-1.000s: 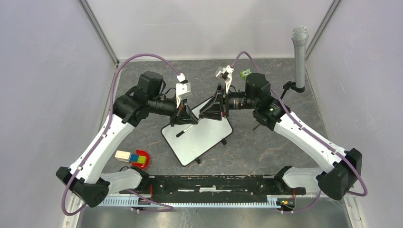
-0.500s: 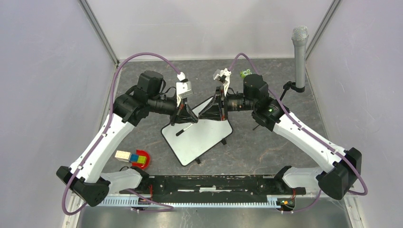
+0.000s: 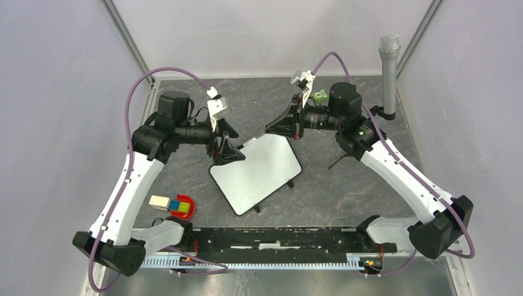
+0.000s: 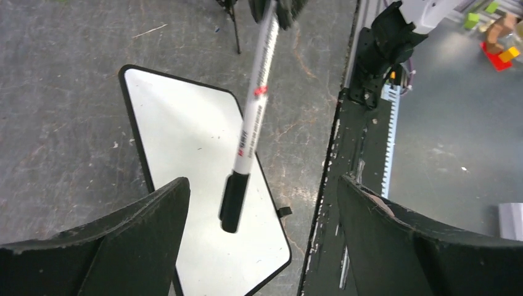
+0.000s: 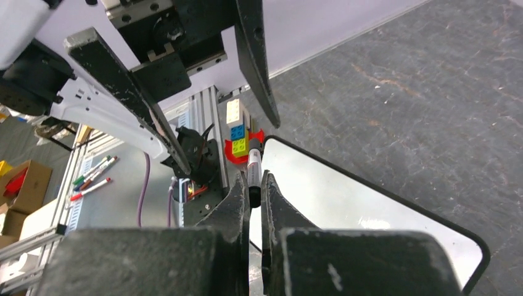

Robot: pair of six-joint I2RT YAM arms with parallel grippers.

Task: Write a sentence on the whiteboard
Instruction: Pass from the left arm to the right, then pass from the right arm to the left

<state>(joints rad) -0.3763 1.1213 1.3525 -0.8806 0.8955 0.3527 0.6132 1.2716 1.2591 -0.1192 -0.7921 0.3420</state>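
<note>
The marker needs to be uncapped next, so the left gripper should grab the marker's black end (image 3: 240,147) (image 4: 234,201) and leave the marker's white body to the right gripper.
The whiteboard (image 3: 256,176) lies tilted on the grey tabletop, its black-framed face blank; no sentence shows on it. My right gripper (image 3: 269,130) is shut on one end of a white marker (image 3: 250,143) and holds it in the air over the board's far corner. In the right wrist view the marker (image 5: 253,169) sticks out from between the closed fingertips (image 5: 255,177). My left gripper (image 3: 231,145) stands open just left of the marker. In the left wrist view the marker (image 4: 253,111) hangs with its black end between the spread fingers (image 4: 262,182), touching neither, above the whiteboard (image 4: 185,142).
A grey microphone (image 3: 388,68) stands at the back right. A small green toy (image 3: 319,96) sits behind the right wrist. Coloured blocks on a red holder (image 3: 176,206) lie at the front left. A black rail (image 3: 271,237) runs along the near edge.
My left gripper has opened, let go of the marker and drawn back to the left. My right gripper has closed on the marker and moved back and to the right with it.
</note>
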